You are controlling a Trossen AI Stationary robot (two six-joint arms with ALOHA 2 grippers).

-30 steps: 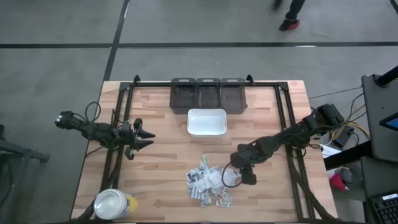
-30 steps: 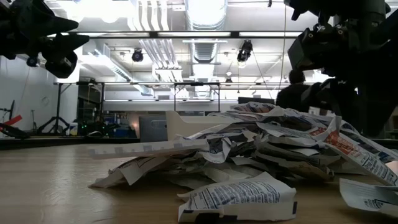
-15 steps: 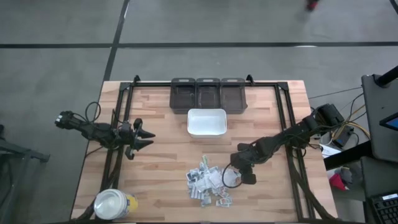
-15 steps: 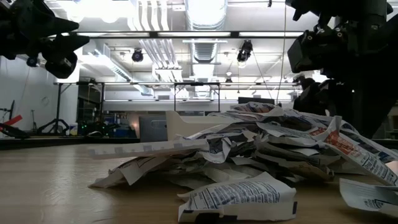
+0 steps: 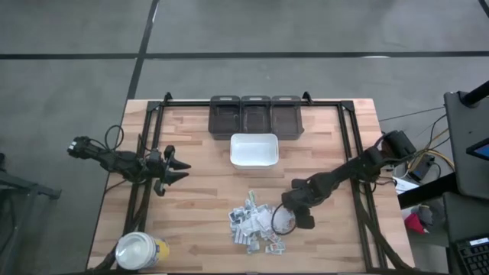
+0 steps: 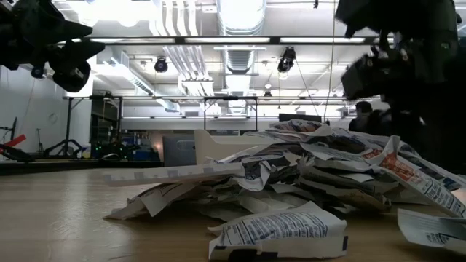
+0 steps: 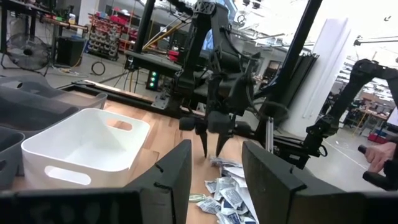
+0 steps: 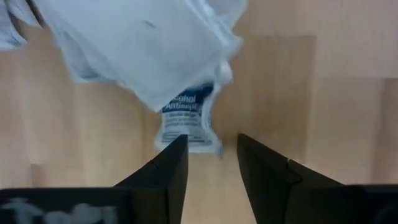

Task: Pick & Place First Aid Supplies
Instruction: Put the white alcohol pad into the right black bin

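I need to grab the alcohol antiseptic packet by its bottom edge [image 8: 193, 144] with my right gripper next, so that I can sort the supplies into the bins.
The first aid supplies [image 5: 256, 221] lie in a loose heap of small white printed packets on the wooden table, near its front edge; the low view shows the heap [image 6: 306, 178] close up. My right gripper [image 5: 288, 221] points steeply down over the heap's right edge, open. In its wrist view, a small blue-printed packet [image 8: 186, 121] lies flat on the wood just ahead of the gap between its fingers [image 8: 211, 148]. My left gripper [image 5: 180, 169] waits open at the table's left, held level above it, with nothing between its fingers [image 7: 217, 165].
A white rectangular tray [image 5: 254, 150] stands behind the heap, and three dark bins [image 5: 256, 114] stand at the far edge. A white-lidded yellow jar [image 5: 141, 250] sits at the near left corner. Bare wood lies between the heap and the tray.
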